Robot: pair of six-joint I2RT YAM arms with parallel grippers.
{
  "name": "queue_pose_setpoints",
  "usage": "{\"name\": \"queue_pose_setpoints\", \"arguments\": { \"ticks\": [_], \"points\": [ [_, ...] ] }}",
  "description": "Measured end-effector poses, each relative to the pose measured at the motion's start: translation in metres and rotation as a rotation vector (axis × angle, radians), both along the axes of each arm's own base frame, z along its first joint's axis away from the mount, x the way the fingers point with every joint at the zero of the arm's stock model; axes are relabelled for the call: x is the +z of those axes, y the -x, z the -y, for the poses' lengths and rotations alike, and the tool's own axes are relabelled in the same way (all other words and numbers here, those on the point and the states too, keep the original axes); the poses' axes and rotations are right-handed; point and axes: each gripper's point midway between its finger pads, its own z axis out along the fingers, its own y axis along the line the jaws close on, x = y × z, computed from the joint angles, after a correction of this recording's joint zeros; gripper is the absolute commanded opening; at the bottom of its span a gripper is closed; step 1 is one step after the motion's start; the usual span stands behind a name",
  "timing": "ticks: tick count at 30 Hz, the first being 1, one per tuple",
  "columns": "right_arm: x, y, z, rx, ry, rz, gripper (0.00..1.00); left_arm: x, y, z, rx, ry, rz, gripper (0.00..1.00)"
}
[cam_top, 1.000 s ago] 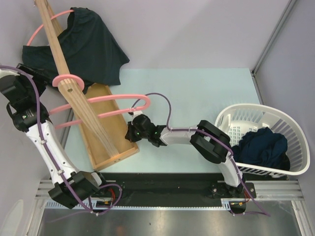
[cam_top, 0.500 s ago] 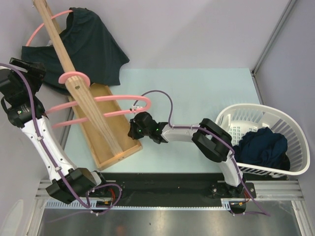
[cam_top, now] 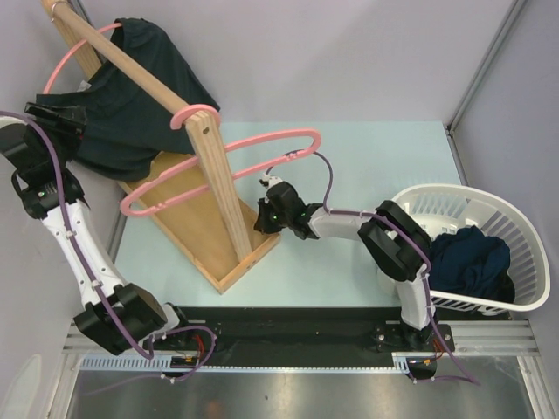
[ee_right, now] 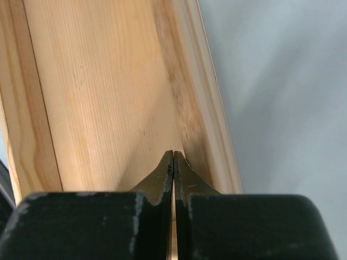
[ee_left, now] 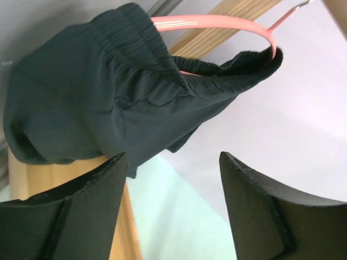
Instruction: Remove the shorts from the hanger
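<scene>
My left gripper is to grip the shorts by the waistband's near edge (cam_top: 47,99) (ee_left: 143,31) next. That leaves the waistband's far end free to remove the pink hanger.
Blackish dark green shorts (cam_top: 144,92) hang by the waistband on a pink hanger (cam_top: 59,65) at the top of a leaning wooden rack (cam_top: 218,188). In the left wrist view these shorts (ee_left: 103,92) drape from the pink hanger (ee_left: 217,23) just above and left of my fingers. My left gripper (cam_top: 68,122) (ee_left: 173,157) is open, beside the shorts' left edge, with nothing between its fingers. My right gripper (cam_top: 260,223) (ee_right: 173,156) is shut, its tips pressed on the rack's wooden base (ee_right: 103,92). Navy shorts (cam_top: 467,262) lie in the white basket (cam_top: 419,205).
Bare pink hangers (cam_top: 271,140) loop out from the rack's pole over the pale green mat (cam_top: 376,166). The rack's wooden base (cam_top: 196,231) sits at the mat's left. Grey walls stand behind and at the right. The basket stands at the right edge.
The rack has swung: its pole top moved left and its base end right, with the hangers swinging right. My right gripper moved right and farther back with the base. The left gripper stayed near the shorts.
</scene>
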Motion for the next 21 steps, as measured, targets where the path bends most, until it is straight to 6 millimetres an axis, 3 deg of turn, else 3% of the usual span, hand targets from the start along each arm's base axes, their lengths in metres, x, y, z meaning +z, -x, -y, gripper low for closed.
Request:
{"name": "queue_pose_setpoints", "arguments": {
  "ticks": [5,11,21],
  "points": [
    [-0.005,0.000,0.022,0.027,-0.022,-0.058,0.00,-0.004,-0.013,-0.001,0.023,-0.112,-0.037,0.85],
    [-0.002,0.001,0.022,0.072,-0.062,-0.069,0.00,-0.003,-0.033,0.009,0.092,-0.293,-0.101,0.89],
    [-0.001,0.004,0.021,0.118,-0.074,-0.059,0.00,0.000,-0.027,-0.003,0.219,-0.598,-0.217,0.89]
  ]
}}
